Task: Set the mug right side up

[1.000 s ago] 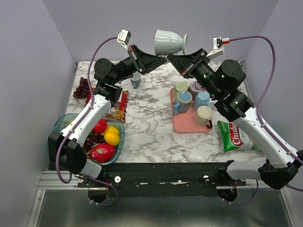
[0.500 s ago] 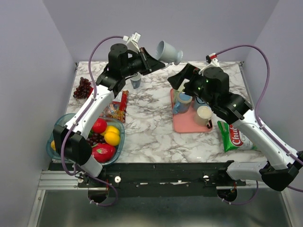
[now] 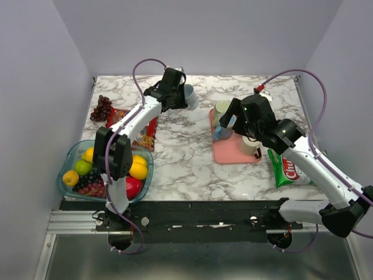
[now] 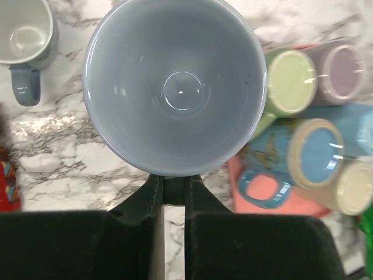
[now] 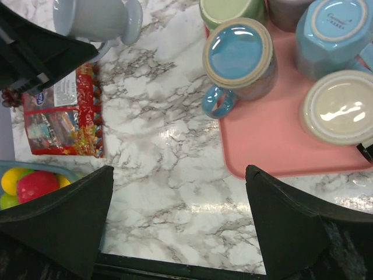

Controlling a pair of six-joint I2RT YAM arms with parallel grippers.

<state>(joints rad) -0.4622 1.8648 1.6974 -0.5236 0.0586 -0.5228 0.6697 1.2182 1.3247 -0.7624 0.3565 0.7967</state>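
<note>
My left gripper should keep holding the mug (image 3: 191,98) until the mug's base meets the marble tabletop, because the mug's rim is still well above the small mug standing there.
The pale blue-grey mug (image 4: 175,87) faces the left wrist camera with its mouth open, its inside empty. My left gripper (image 4: 173,185) is shut on the mug's handle just below the rim. From above, the mug (image 3: 190,97) sits low over the back of the marble table, at the tip of the left gripper (image 3: 178,93). I cannot tell whether it touches the table. My right gripper (image 5: 180,175) stands wide open over bare marble, holding nothing, left of the pink tray (image 5: 274,149). In its view the mug (image 5: 99,17) shows at the top left.
The pink tray (image 3: 230,153) carries several upside-down mugs. A green chips bag (image 3: 288,169) lies at its right. A small upright mug (image 4: 23,41) stands near the held one. Left side: snack packet (image 3: 143,131), grapes (image 3: 102,108), fruit bowl (image 3: 67,160).
The right gripper let go of the mug, opened wide and drew back down toward the tray. The left arm swung the mug down from high up to the table's back, mouth now upward.
</note>
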